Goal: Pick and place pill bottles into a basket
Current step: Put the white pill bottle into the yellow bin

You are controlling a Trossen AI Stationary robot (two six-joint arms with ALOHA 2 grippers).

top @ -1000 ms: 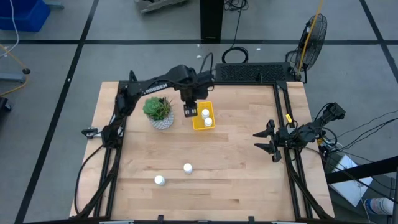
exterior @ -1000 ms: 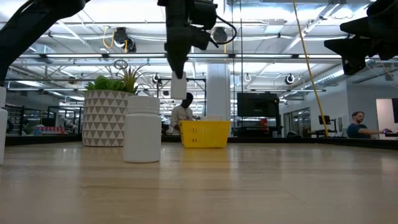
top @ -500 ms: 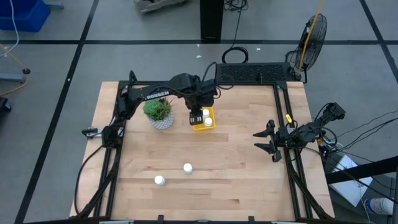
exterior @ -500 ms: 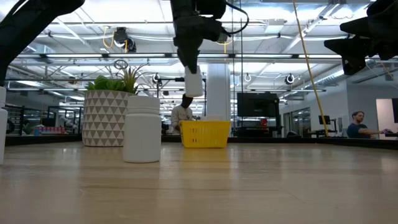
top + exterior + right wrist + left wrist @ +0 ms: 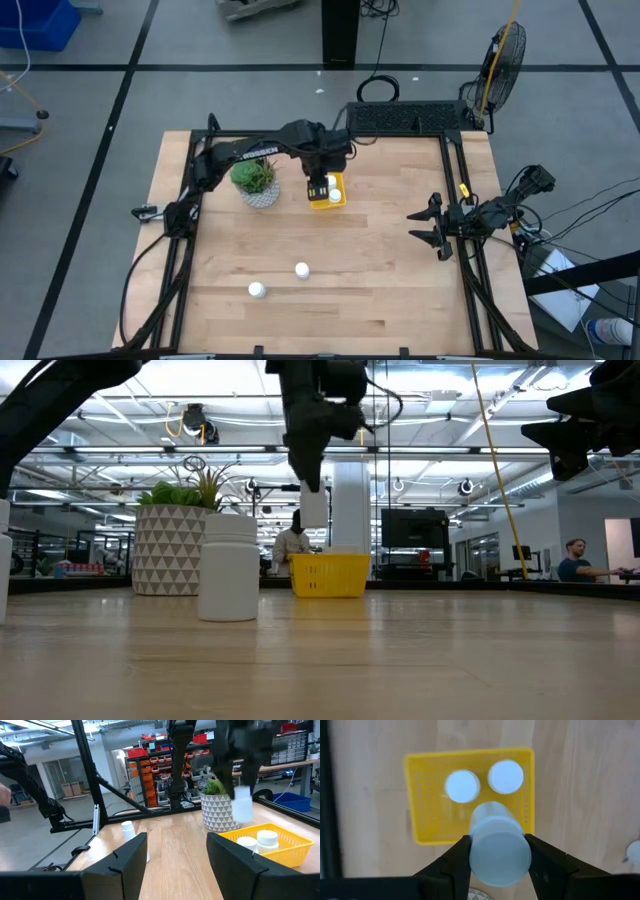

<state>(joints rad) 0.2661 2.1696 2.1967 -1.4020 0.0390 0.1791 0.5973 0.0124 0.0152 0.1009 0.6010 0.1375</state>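
The bottle's lower end (image 5: 490,811) is above the yellow basket, so I need to lower the bottle before my left gripper releases it.
My left gripper (image 5: 318,185) hangs over the yellow basket (image 5: 328,197) at the table's far middle, shut on a white pill bottle (image 5: 313,506). Two more bottles (image 5: 462,786) (image 5: 506,776) stand upright in the basket (image 5: 425,795). Two bottles (image 5: 302,270) (image 5: 257,290) stand on the table near its front edge. My right gripper (image 5: 425,228) waits open and empty at the table's right edge. My left gripper pinches the bottle's top end (image 5: 499,857) between its two fingers (image 5: 457,865), one on each side. The fingers come from above, pointing down. The bottle hangs upright below them (image 5: 313,510), lifted clear above the basket.
A green succulent in a patterned whitish pot (image 5: 257,182) stands just left of the basket. Bare wood lies between the basket and the two front bottles. In the low view one bottle (image 5: 229,567) stands large in front; people show in the room behind.
My left gripper has carried the bottle toward the table's right edge, from beside the plant to over the basket, and has come down slightly. The bottle stays upright in the shut fingers.
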